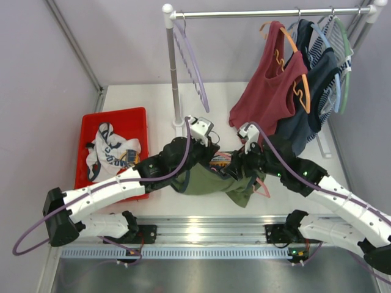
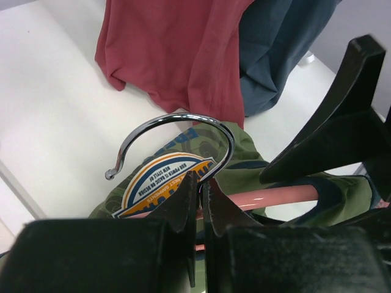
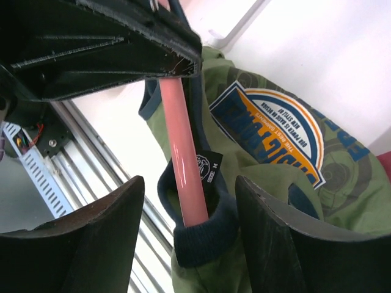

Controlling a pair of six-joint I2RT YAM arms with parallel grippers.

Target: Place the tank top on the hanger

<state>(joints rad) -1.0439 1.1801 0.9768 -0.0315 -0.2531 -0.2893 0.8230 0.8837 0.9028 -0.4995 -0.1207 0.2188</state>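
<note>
The navy-trimmed strap and the salmon-pink hanger's arm would both be caught if my right gripper closed now. My fingers reach past the strap, so my right gripper should close.
The olive-green tank top [image 1: 204, 182] hangs bunched between my two grippers at the table's middle, its round graphic showing in the left wrist view [image 2: 162, 177]. My left gripper [image 2: 201, 180] is shut on the salmon-pink hanger [image 2: 275, 198] at the base of its metal hook [image 2: 177, 119]. In the right wrist view, the hanger's arm [image 3: 180, 140] runs down into a navy-trimmed strap [image 3: 208, 238] of the tank top [image 3: 259, 168]. My right gripper [image 3: 189, 183] is open, its fingers on either side of that strap without touching it. Most of the hanger is hidden by cloth in the top view.
A red bin [image 1: 137, 116] at the left holds a white printed garment [image 1: 110, 152]. The rack's post [image 1: 174, 79] stands behind, with a lilac hanger [image 1: 192, 67]. A dark red tank top [image 1: 269, 91] and navy garments [image 1: 311, 91] hang at the back right.
</note>
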